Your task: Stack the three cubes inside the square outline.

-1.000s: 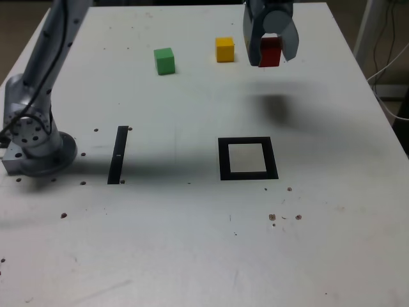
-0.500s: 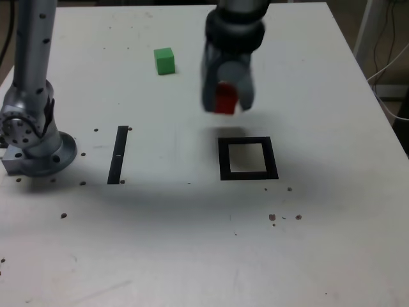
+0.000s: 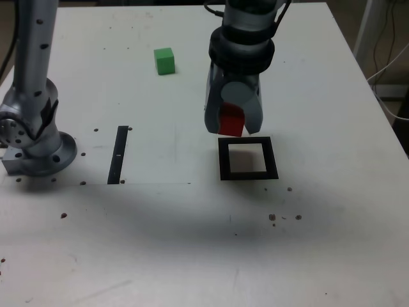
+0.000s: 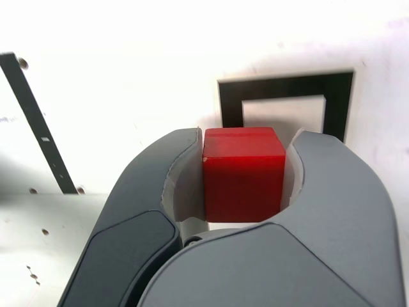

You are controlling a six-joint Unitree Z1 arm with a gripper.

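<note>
The red cube hangs short of the black square outline, so my gripper should lower it about 6 cm and move it about 2 cm across, into the outline, before letting go.
My gripper (image 3: 231,123) is shut on the red cube (image 3: 231,120) and holds it in the air just behind the far edge of the square outline (image 3: 248,158), a little toward the exterior view's left. In the wrist view the red cube (image 4: 243,173) sits clamped between both grey fingers (image 4: 323,185), with the square outline (image 4: 285,107) just beyond it. The green cube (image 3: 164,61) rests on the table at the back, toward the exterior view's left. The yellow cube is hidden behind the arm.
A thin black strip (image 3: 118,154) lies on the white table (image 3: 192,243) to the exterior view's left of the outline. The arm's grey base (image 3: 35,144) stands at the left edge. Small dark specks (image 3: 283,217) dot the table near the front.
The gripper has carried the red cube from the back right of the table forward and down, ending close above the outline's far edge. The yellow cube is now covered by the arm.
</note>
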